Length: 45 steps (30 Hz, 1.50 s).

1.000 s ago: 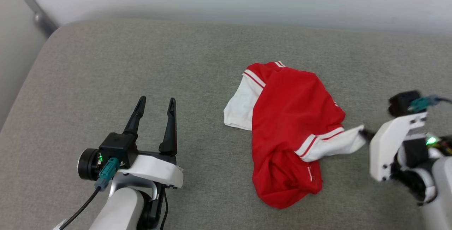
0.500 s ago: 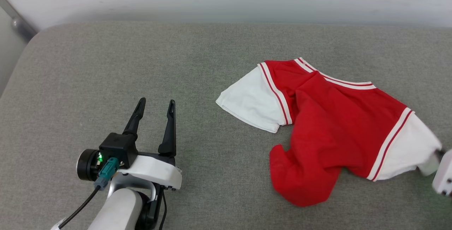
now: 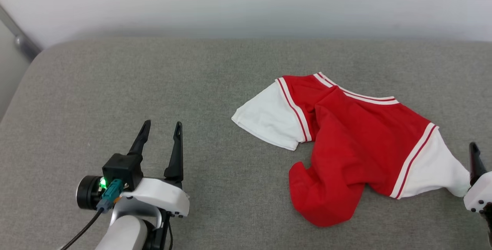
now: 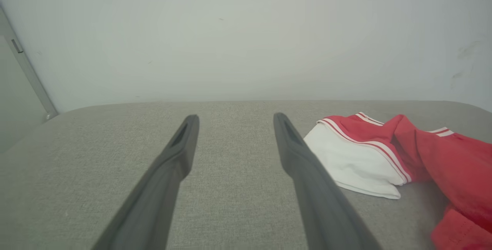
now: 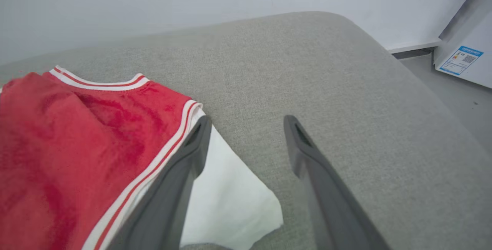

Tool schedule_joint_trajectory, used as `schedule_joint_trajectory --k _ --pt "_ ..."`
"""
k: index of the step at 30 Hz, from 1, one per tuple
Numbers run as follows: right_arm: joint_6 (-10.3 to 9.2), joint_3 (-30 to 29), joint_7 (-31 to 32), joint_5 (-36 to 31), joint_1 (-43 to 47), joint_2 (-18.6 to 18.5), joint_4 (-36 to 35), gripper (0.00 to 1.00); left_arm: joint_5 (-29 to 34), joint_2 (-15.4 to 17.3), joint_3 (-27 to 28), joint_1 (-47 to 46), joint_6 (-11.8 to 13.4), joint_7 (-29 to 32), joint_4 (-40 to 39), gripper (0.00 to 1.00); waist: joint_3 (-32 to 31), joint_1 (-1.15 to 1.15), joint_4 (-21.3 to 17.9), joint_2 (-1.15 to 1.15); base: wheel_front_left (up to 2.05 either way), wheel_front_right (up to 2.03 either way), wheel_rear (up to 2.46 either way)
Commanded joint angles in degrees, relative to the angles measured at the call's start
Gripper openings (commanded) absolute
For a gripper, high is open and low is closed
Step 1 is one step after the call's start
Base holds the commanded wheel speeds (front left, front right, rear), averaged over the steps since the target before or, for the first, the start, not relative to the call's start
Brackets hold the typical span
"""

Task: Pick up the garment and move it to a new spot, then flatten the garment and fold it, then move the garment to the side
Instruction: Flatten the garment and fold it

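The white sleeve (image 3: 275, 115) is flat on the cushion with its open end free, so my left gripper should reach it and pinch the garment by the sleeve's hem edge (image 3: 258, 136).
The garment (image 3: 357, 134), a red T-shirt with white sleeves and striped trim, lies partly spread and rumpled on the grey cushion (image 3: 153, 81), right of centre. Its lower body is bunched toward me. My left gripper (image 3: 162, 124) stands open and empty over bare cushion, well left of the shirt's near sleeve (image 4: 357, 165). In the right wrist view my right gripper (image 5: 248, 121) is open at the shirt's other white sleeve (image 5: 226, 200). That sleeve lies loose on the cushion, partly under one finger and partly between the two. One right finger (image 3: 474, 159) shows at the head view's right edge.
A pale wall (image 3: 246, 0) rises just behind the cushion. A metal rail (image 3: 19, 38) runs past the rounded back left corner. In the right wrist view the cushion's right edge (image 5: 430, 88) drops to the floor, where a white box with a blue label (image 5: 461, 60) stands.
My right gripper pulled the white sleeve to the right, spreading the shirt out, then opened and let the sleeve drop. The head camera shifted. The left gripper stayed open in place.
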Motion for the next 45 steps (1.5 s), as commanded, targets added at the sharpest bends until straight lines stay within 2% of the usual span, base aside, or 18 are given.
schedule_joint_trajectory --k 1,4,11,17,23,26,30,37,42,45 --pt "-0.01 0.99 -4.69 -2.25 0.96 0.99 -2.75 1.00 -0.32 0.63 0.25 1.75 0.77 0.60 -0.30 1.00 -2.58 0.00 -0.86 0.00 0.00 0.00 0.00" --pt "-0.01 2.19 -6.63 -3.13 2.02 1.97 -5.06 1.00 -0.53 0.90 0.31 2.55 1.09 1.05 -0.55 1.00 -3.70 0.00 -1.20 0.00 0.00 0.00 0.00" --pt "-0.01 9.07 -9.05 -4.80 8.21 6.24 -16.47 1.00 -0.84 1.77 0.39 4.55 1.98 2.25 -1.34 1.00 -6.32 0.00 -2.12 0.00 0.00 0.00 0.00" --pt "-0.01 13.08 -6.06 -6.07 16.34 9.44 -27.96 1.00 -1.22 2.49 0.71 5.34 2.86 2.95 -1.71 1.00 -7.35 0.00 -3.06 0.00 0.00 0.00 0.00" --pt "-0.01 15.49 -4.20 -5.40 18.74 10.03 -32.21 1.00 -1.32 3.38 1.81 4.46 3.48 3.13 -2.00 1.00 -6.42 0.00 -5.38 0.00 0.00 0.00 0.00" --pt "-0.01 16.33 -3.67 -5.04 18.37 10.14 -33.22 1.00 -1.47 3.98 1.81 2.46 2.92 4.14 -1.85 1.00 -5.57 0.00 -6.80 0.00 0.00 0.00 0.00" --pt "-0.02 16.83 -3.44 -4.94 16.20 10.19 -33.69 1.00 -1.29 5.12 0.47 -3.09 0.27 7.58 -0.66 1.00 -3.41 0.00 -8.85 0.00 0.00 0.00 0.00" --pt "-0.02 18.89 -4.42 -3.51 12.85 10.18 -32.92 1.00 -3.10 7.96 -1.51 -17.23 -7.99 16.48 4.30 1.00 2.00 0.00 -13.63 0.00 0.00 0.00 0.00" --pt "-0.02 19.65 -5.48 -2.46 11.71 10.18 -31.56 1.00 -6.85 10.51 -3.93 -24.53 -14.59 28.73 9.96 1.00 5.47 0.00 -16.79 0.00 0.00 0.00 0.00" --pt "-0.02 20.22 -6.28 -1.71 11.19 10.18 -30.59 1.00 -10.02 12.19 -5.93 -26.71 -16.56 36.75 12.69 1.00 6.93 0.00 -18.37 0.00 0.00 0.00 0.00"
